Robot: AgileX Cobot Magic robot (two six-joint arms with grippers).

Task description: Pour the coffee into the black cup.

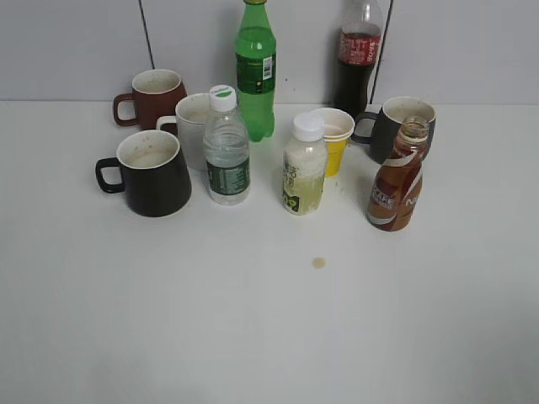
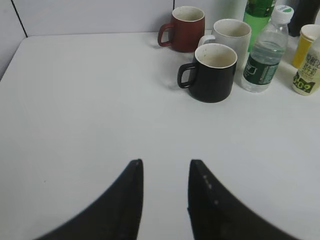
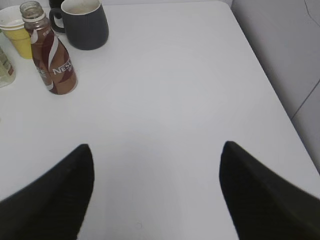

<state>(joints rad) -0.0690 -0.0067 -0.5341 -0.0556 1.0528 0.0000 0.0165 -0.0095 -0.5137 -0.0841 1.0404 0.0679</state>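
Note:
I need to grab the black cup with my left gripper next by its free loop handle, because a white mug and a water bottle crowd the cup's body.
The coffee bottle, brown and waisted with a white swirl and no cap, stands at the right of the group; it also shows in the right wrist view at the upper left. The black cup stands at the left with its handle to the left; it also shows in the left wrist view. My left gripper is open and empty over bare table, well short of the cup. My right gripper is wide open and empty, short of and to the right of the bottle. Neither gripper shows in the exterior view.
Around them stand a reddish-brown mug, a white mug, a clear water bottle, a green bottle, a pale drink bottle, a yellow paper cup, a dark grey mug and a cola bottle. A small brown spot marks the table.

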